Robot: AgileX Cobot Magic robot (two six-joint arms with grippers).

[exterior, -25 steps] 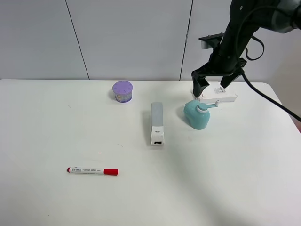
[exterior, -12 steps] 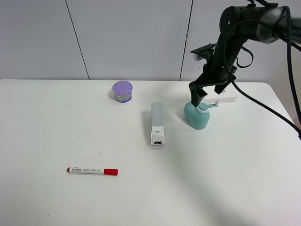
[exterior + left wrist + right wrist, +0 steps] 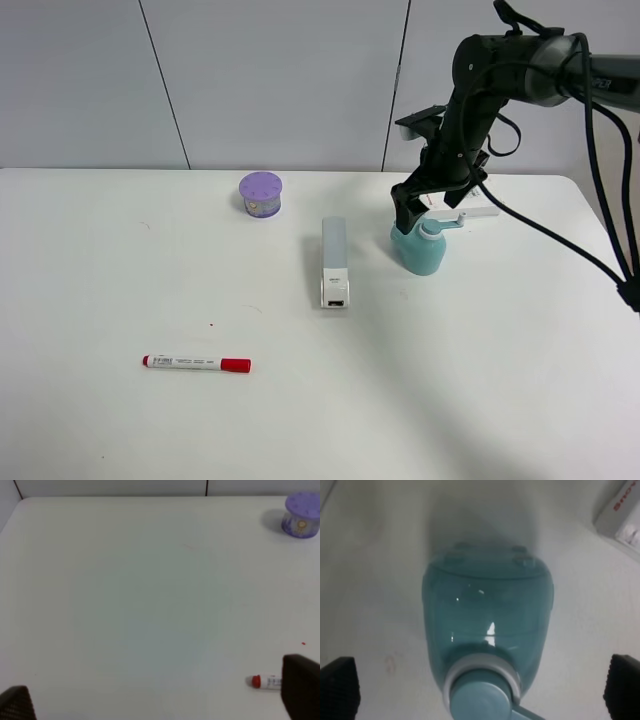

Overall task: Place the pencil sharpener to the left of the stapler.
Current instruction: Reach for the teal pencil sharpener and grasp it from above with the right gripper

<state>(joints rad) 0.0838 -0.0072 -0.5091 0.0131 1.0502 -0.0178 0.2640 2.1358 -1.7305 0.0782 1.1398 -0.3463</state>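
My right gripper's fingertips are still above the sharpener's teal body, near the sharpener's collar, so it comes down next, before it closes on the pencil sharpener.
The teal pencil sharpener (image 3: 420, 250) stands just right of the long white stapler (image 3: 334, 262) near the table's middle. My right gripper (image 3: 428, 206) hangs open directly over the sharpener, one finger on each side of its white collar, without touching it. The right wrist view looks straight down on the sharpener (image 3: 487, 625), which sits between the two spread dark fingertips (image 3: 339, 687) of the right gripper (image 3: 480, 690). My left gripper (image 3: 157, 700) is open over bare table with nothing between its fingers; it does not show in the high view.
A purple round container (image 3: 260, 193) stands behind and left of the stapler. A red-capped marker (image 3: 196, 363) lies near the front left. A flat white box (image 3: 482, 211) lies right behind the sharpener, partly hidden by the right arm.
The right arm has swung left and down, bringing its open gripper from above the white box to directly over the sharpener. Nothing on the table has moved.
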